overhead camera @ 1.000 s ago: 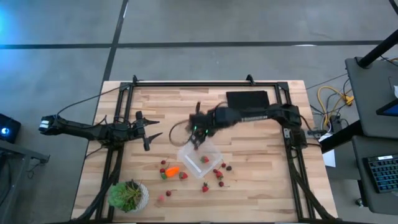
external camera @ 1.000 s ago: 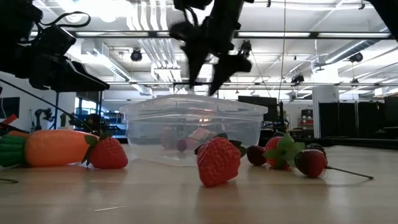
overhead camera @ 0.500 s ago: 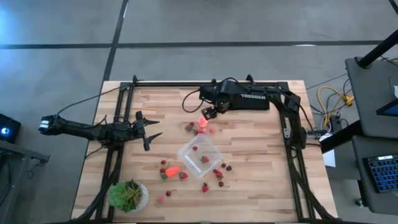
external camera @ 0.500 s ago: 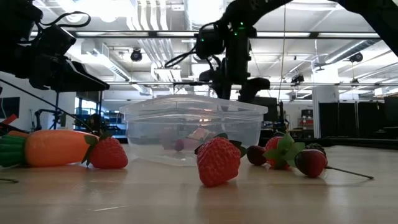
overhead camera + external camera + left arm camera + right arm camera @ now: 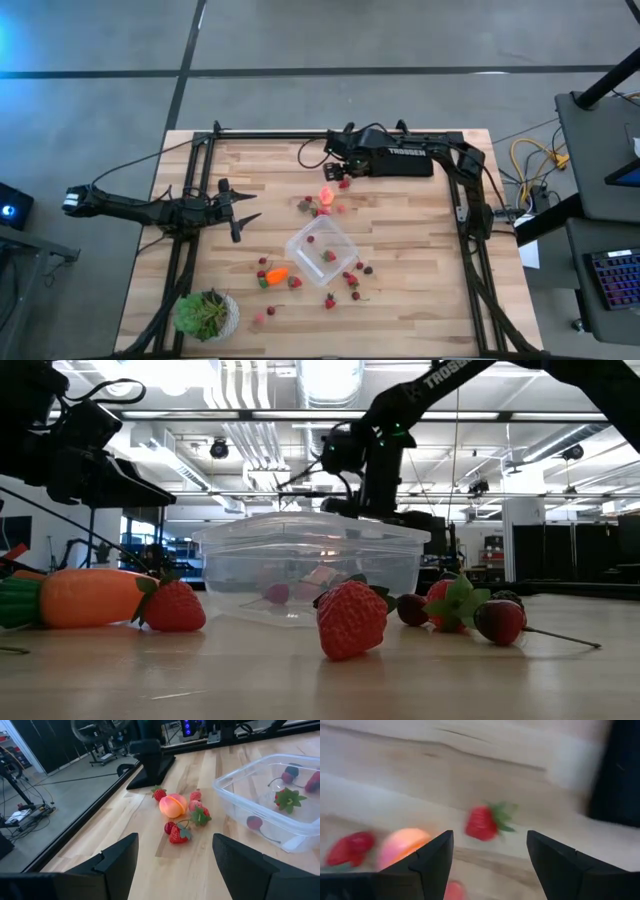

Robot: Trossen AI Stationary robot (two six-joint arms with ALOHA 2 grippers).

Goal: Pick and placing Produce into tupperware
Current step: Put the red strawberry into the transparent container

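I should put the strawberry in the tupperware (image 5: 320,250) next, so I need to grab it with my right gripper by its red body (image 5: 344,183).
The clear tupperware (image 5: 320,250) sits mid-table with a few small red pieces inside. Loose produce lies around it. A strawberry (image 5: 345,183), a round pink-orange fruit (image 5: 326,195) and more berries lie on its far side. An orange carrot (image 5: 277,273) and several strawberries lie on its near side. My right gripper (image 5: 338,172) hangs open and pointing down over the far group. Its wrist view shows the strawberry (image 5: 482,824) on the wood below its spread fingers, and the round fruit (image 5: 400,845) to one side. My left gripper (image 5: 245,205) waits open at the table's left.
A black pad (image 5: 620,770) lies at the far edge, mostly under the right arm. A potted green plant (image 5: 207,313) stands at the near left corner. A black frame rail (image 5: 330,135) runs along the far edge. Bare wood lies between the left gripper and the tupperware.
My right gripper has swung from above the tupperware toward the table's far edge and come down a little, rolling at the wrist as it went. It now hangs over the far strawberries and the round fruit.
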